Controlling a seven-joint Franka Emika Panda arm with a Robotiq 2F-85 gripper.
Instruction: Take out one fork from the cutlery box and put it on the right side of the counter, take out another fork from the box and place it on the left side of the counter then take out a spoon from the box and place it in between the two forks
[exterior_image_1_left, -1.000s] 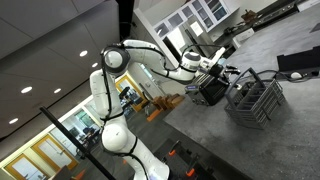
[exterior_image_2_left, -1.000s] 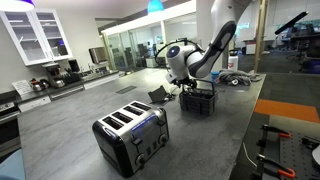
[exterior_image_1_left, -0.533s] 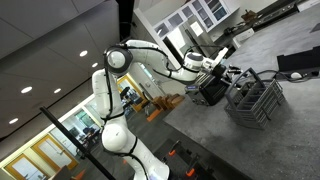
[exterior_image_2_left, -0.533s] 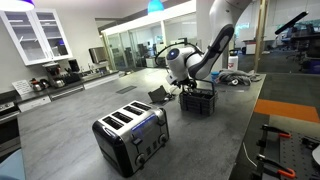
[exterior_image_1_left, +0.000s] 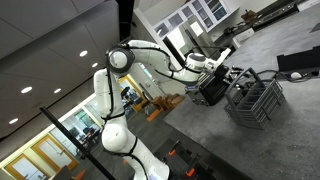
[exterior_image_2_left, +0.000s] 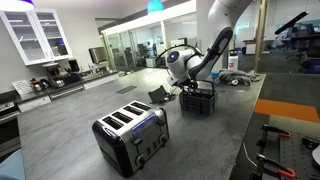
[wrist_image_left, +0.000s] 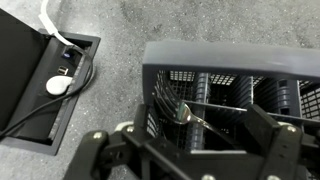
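Note:
The fork's handle needs to come out of the box (exterior_image_2_left: 198, 101) onto the counter, so my gripper should next grab it just below the fork's raised head.
The cutlery box (wrist_image_left: 225, 95) is a dark slatted basket that fills the right half of the wrist view. It stands on the grey speckled counter (wrist_image_left: 120, 30). One shiny fork (wrist_image_left: 182, 112) leans inside it, head up, its handle running down to the right. My gripper (wrist_image_left: 190, 152) hangs open just above the box, dark fingers (wrist_image_left: 285, 150) spread on either side of the fork and touching nothing. In both exterior views the gripper (exterior_image_2_left: 188, 88) (exterior_image_1_left: 222, 72) sits right over the box (exterior_image_2_left: 198, 101) (exterior_image_1_left: 211, 92). No spoon shows.
A black hinged lid (wrist_image_left: 22, 70) stands open over a recessed counter socket holding a white plug (wrist_image_left: 57, 86) and cables, left of the box. A silver and black toaster (exterior_image_2_left: 130, 136) stands nearer the camera in an exterior view. Cabinets and appliances line the far wall.
The gripper has shifted slightly, closer over the cutlery box. It has stayed open, and the box has not moved.

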